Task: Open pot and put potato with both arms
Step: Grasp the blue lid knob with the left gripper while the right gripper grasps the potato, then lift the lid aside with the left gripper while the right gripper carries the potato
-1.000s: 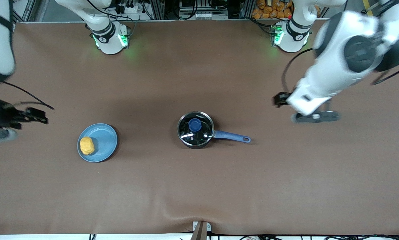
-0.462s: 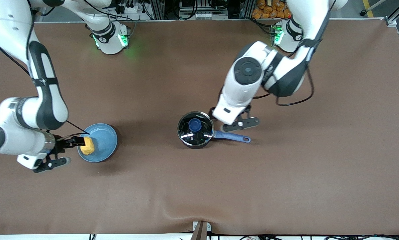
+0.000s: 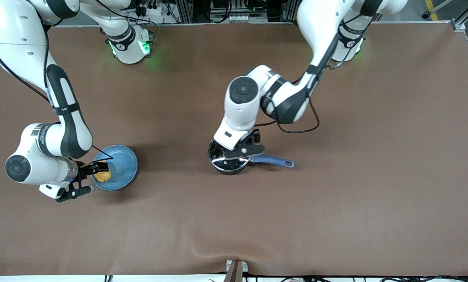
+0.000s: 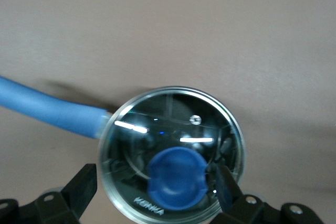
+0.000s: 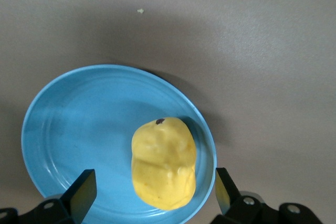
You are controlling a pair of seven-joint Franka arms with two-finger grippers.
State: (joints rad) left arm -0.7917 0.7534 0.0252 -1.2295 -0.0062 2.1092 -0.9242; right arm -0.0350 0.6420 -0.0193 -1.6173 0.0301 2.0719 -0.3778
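My right gripper isn't ready to close yet: its fingers are above the plate [image 5: 79, 129], short of the yellow potato's sides. It needs to move down about 4 cm first, then close on the potato.
The black pot [image 3: 229, 167] stands mid-table with its glass lid on and its blue handle [image 3: 274, 160] pointing toward the left arm's end. My left gripper [image 3: 236, 150] is over the lid and open. In the left wrist view its fingers [image 4: 83, 188] straddle the blue knob [image 4: 176, 178] without touching it, and the handle [image 4: 47, 109] shows too. The yellow potato [image 3: 102, 177] lies on a light-blue plate [image 3: 123, 164] toward the right arm's end. My right gripper [image 3: 95, 172] is open over it. In the right wrist view the potato [image 5: 164, 163] sits between the open fingers [image 5: 84, 192].
Brown table cloth all round. The plate [image 5: 79, 124] has the potato near its rim. A small crumb [image 5: 140, 10] lies on the cloth near the plate. A cloth ridge and a clamp [image 3: 236, 268] sit at the table edge nearest the front camera.
The left gripper has moved from beside the pot to over its lid. The right gripper has moved in over the potato on the plate. Pot, lid and potato have not moved.
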